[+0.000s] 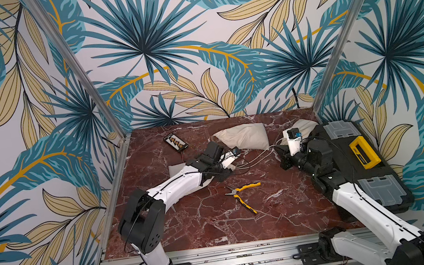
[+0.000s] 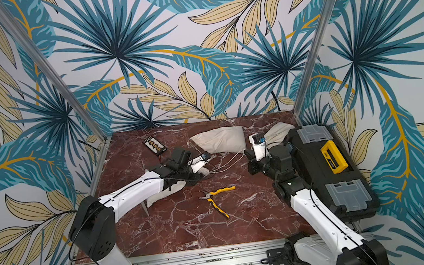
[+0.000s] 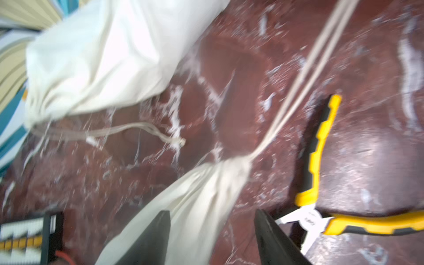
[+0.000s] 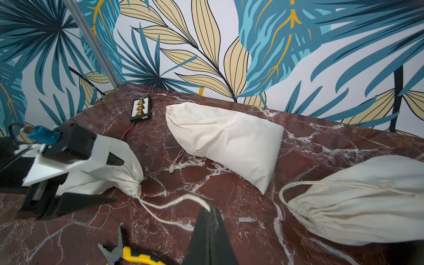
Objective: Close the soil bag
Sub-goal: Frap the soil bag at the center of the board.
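Next, my left gripper should grab the drawstring beyond the soil bag's gathered neck, while my right gripper keeps hold of the string farther along.
The soil bag [image 4: 119, 160] is a cream drawstring sack lying under my left arm, with its neck [image 3: 241, 163] gathered tight. Its drawstring [image 4: 169, 204] runs slack across the marble to my right gripper [image 4: 210, 210], which is shut on the string's end. My left gripper [image 3: 213, 212] is open, its fingers spread either side of the bag's cloth [image 3: 195, 195] just behind the neck. In both top views most of the bag is hidden by the left arm; a corner [image 1: 175, 170] shows, and so does the left gripper [image 1: 232, 168]. The right gripper [image 1: 279, 154] sits a short way to its right.
Two more cream bags lie at the back, one in the middle [image 1: 243, 137] and one at the right [image 4: 355, 206]. Yellow-handled pliers [image 1: 243, 195] lie open mid-table. A black and yellow toolbox [image 1: 357, 162] fills the right edge. A black connector board [image 1: 175, 142] sits back left.
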`<state>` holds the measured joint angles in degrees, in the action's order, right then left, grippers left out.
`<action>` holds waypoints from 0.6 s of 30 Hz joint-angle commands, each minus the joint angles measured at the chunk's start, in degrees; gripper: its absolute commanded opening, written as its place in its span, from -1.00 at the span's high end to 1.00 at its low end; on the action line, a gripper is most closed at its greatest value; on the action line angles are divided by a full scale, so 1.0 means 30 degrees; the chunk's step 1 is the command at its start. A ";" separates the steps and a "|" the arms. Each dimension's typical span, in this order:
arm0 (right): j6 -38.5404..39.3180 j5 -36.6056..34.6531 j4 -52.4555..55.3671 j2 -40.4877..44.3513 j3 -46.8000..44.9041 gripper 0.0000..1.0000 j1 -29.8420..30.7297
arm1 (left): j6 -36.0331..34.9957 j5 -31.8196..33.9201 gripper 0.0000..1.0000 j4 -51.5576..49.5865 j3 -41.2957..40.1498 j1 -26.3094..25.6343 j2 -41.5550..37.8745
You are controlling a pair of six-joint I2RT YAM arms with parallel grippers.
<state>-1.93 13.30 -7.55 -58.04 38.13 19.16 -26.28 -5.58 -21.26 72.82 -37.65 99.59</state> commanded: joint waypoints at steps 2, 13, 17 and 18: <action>0.0176 0.0182 -0.0442 0.0374 -0.0257 1.00 0.0026 | -0.1269 -0.3115 -0.27 0.0059 0.1850 -0.0415 0.1091; 0.0111 -0.0346 -0.0120 0.1045 -0.0047 1.00 0.0030 | -0.3506 -0.3020 0.09 -0.3872 0.5416 -0.0545 0.4122; 0.0132 -0.0533 -0.0089 0.1289 0.0024 1.00 0.0007 | -0.3797 -0.2460 0.35 -0.4684 0.6322 -0.0448 0.5020; 0.0160 -0.0584 -0.0064 0.1346 0.0033 1.00 0.0027 | -0.3788 -0.2447 0.42 -0.4827 0.6524 -0.0376 0.5184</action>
<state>-1.93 12.64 -7.44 -55.37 38.13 19.16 -36.18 -13.08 -31.66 89.89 -39.27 114.04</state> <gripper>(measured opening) 0.061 0.312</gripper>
